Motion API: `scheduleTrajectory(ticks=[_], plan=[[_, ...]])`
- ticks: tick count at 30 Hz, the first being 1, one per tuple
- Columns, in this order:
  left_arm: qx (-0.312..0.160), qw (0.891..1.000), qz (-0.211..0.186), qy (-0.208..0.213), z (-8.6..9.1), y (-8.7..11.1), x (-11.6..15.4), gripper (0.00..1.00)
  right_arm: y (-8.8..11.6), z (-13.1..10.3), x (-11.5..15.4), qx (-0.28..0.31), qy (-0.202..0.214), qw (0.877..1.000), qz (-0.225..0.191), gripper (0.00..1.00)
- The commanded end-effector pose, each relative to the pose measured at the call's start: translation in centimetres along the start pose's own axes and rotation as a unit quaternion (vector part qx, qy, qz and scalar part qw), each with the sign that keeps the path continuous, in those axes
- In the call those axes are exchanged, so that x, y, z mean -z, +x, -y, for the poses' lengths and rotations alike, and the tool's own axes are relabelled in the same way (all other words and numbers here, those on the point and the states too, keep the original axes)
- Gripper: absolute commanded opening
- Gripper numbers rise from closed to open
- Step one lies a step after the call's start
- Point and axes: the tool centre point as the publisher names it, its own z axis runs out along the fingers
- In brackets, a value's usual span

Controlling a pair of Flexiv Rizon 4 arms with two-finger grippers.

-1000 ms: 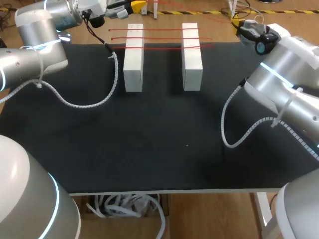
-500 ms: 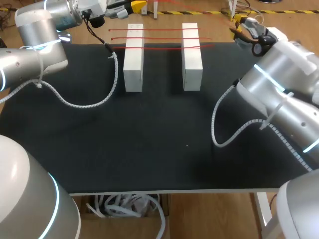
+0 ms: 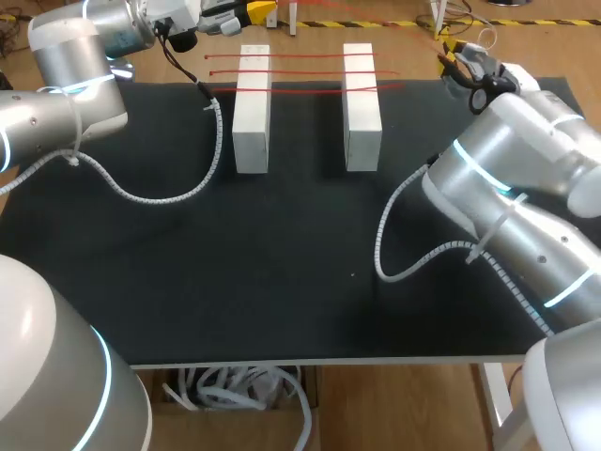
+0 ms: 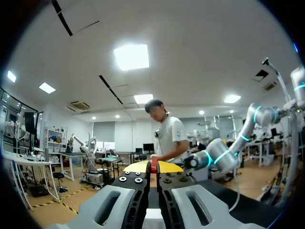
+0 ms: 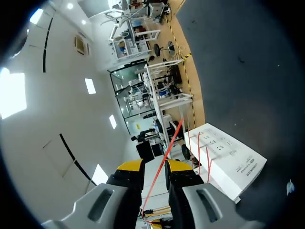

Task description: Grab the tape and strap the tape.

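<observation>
I should grab the red tape by its loose end (image 5: 178, 129) with my right gripper next, so that both my grippers hold the tape for strapping.
Two white blocks (image 3: 252, 108) (image 3: 362, 105) stand side by side at the table's back, with three red tapes (image 3: 305, 72) stretched across them. My left gripper (image 3: 249, 11) is beyond the back edge, behind the left block, and another red tape (image 3: 357, 9) runs from it to the right. In the left wrist view this gripper (image 4: 153, 167) is shut on the red tape end (image 4: 153, 163). My right gripper (image 3: 449, 52) is at the back right corner. In its wrist view the right gripper (image 5: 153, 167) stands slightly open, and the taut red tape (image 5: 167, 150) runs between its fingers.
A white block (image 5: 228, 157) carrying red tapes lies beside the right gripper on the black table (image 3: 282, 263). My right arm's elbow (image 3: 488, 178) and its cable (image 3: 404, 235) hang over the table's right side. My left arm's cable (image 3: 169, 193) droops at the back left.
My right arm has swung its elbow to the left over the table, and its gripper has shifted slightly left at the back corner. The left arm has kept still.
</observation>
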Motion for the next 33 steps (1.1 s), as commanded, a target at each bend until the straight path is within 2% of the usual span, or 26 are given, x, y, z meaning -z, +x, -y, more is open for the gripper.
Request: scheduleTrajectory(ticks=[1,7,10,13,21,24,27,29,31,33], plan=[[-0.001,1.000,0.002,0.000,0.0,0.2,0.0,0.00,-0.3,0.2,0.1,0.000,-0.021,1.000,-0.013,0.20],[-0.001,1.000,0.002,0.000,0.0,0.2,0.0,0.00,0.0,0.2,-0.3,0.004,-0.019,1.000,-0.020,0.18],[-0.001,1.000,0.002,0.000,0.0,0.2,0.0,0.00,0.0,0.1,-0.5,0.010,-0.019,1.000,-0.022,0.23],[-0.001,1.000,0.002,0.000,0.0,0.2,0.0,0.00,0.1,-0.1,-0.9,0.013,-0.019,0.999,-0.024,0.20],[-0.001,1.000,0.002,0.000,0.0,0.2,0.0,0.00,0.0,-0.1,-1.0,0.021,-0.014,0.999,-0.022,0.22],[-0.001,1.000,0.002,0.000,0.0,0.2,0.0,0.00,-0.1,-0.2,-1.0,0.022,-0.015,0.999,-0.021,0.18],[-0.001,1.000,0.002,0.000,0.0,0.2,0.0,0.00,-0.1,-0.3,-1.0,0.024,-0.016,0.999,-0.023,0.23],[-0.001,1.000,0.002,0.000,0.0,0.2,0.0,0.00,0.0,-0.4,-1.2,0.026,-0.016,0.999,-0.024,0.19],[-0.001,1.000,0.002,0.000,0.0,0.2,0.0,0.00,0.0,-0.5,-1.3,0.028,-0.016,0.999,-0.026,0.20],[-0.001,1.000,0.002,0.000,0.0,0.2,0.0,0.00,0.1,-0.5,-1.4,0.031,-0.015,0.999,-0.027,0.12]])
